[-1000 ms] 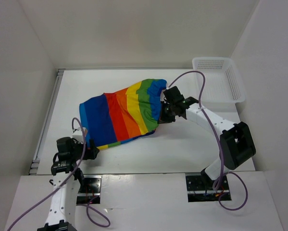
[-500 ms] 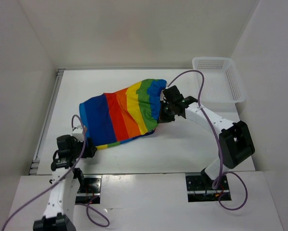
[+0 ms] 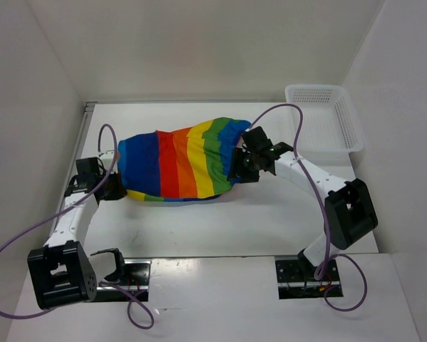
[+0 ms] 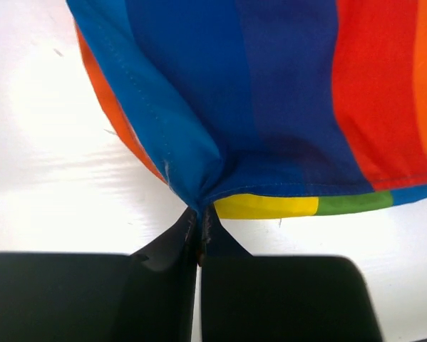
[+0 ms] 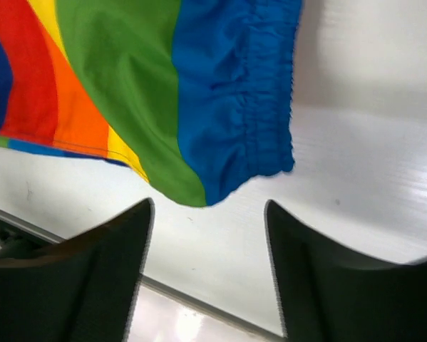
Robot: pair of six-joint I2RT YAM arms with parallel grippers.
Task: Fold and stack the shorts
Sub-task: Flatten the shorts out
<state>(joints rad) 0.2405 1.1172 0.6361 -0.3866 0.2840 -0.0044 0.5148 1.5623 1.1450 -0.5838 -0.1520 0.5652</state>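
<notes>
My right gripper grabs the shorts' near blue waistband corner [image 3: 232, 181] [image 5: 261, 165] next, opposite my left gripper's corner, to stretch the edge of the shorts for folding.
The rainbow-striped shorts [image 3: 181, 160] lie bunched in the middle of the table, blue end to the left, blue waistband to the right. My left gripper [image 3: 115, 187] is shut on the shorts' blue left corner [image 4: 192, 192], the cloth pinched between its black fingers [image 4: 170, 242]. My right gripper [image 3: 239, 168] sits at the waistband end with its jaws open and nothing between them. The elastic waistband [image 5: 249, 121] hangs just ahead of the right fingertips [image 5: 138, 221], apart from them. The underside of the shorts is hidden.
A white plastic mesh basket [image 3: 323, 125] stands at the table's back right corner. White walls close in the table on the left, back and right. Purple cables loop over both arms.
My left arm shut on the blue corner at the shorts' left end, pulling it back and left. My right gripper opened and let go of the waistband.
</notes>
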